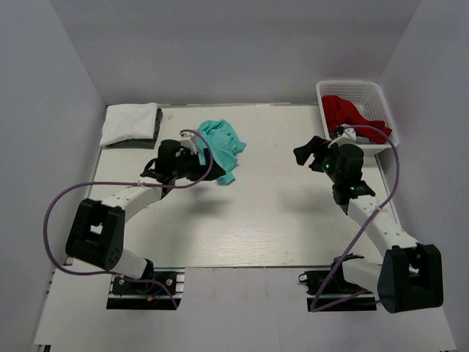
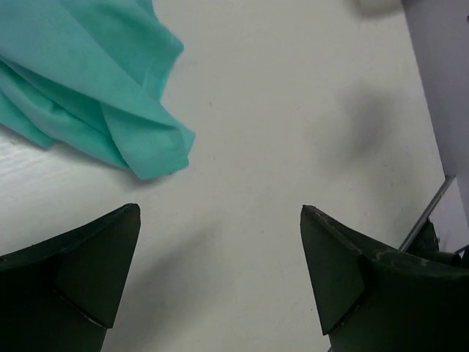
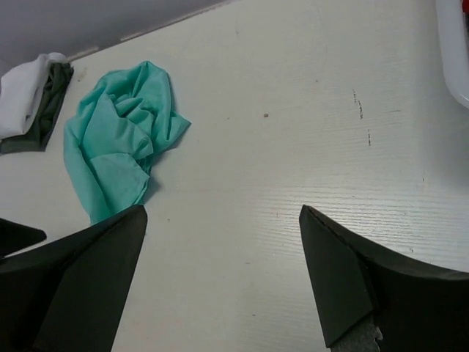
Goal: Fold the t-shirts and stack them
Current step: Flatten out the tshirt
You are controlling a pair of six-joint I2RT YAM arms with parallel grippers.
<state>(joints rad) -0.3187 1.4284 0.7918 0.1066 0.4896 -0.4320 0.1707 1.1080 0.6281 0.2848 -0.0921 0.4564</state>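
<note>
I need to grab the teal-green t-shirt with my left gripper next, by its near edge [image 1: 225, 179] [image 2: 165, 149], so the opposite side stays free for spreading it to fold.
A teal-green t-shirt [image 1: 222, 145] lies crumpled on the table, left of centre [image 2: 95, 95] [image 3: 117, 139]. At the back left corner a folded white t-shirt [image 1: 128, 121] [image 3: 26, 92] rests on a folded dark grey t-shirt [image 1: 157, 126] [image 3: 45, 110]. A red t-shirt [image 1: 348, 111] sits bunched in the basket. My left gripper [image 1: 212, 169] [image 2: 220, 209] is open and empty, hovering by the teal shirt's near edge without touching it. Over bare table to the right, my right gripper [image 1: 303, 151] [image 3: 223, 209] is open, empty and faces the teal shirt.
The white lattice basket [image 1: 357, 85] [image 3: 456, 51] stands at the back right corner. Grey walls close in the table on the left, back and right. Bare tabletop [image 1: 278, 213] lies between the two arms.
</note>
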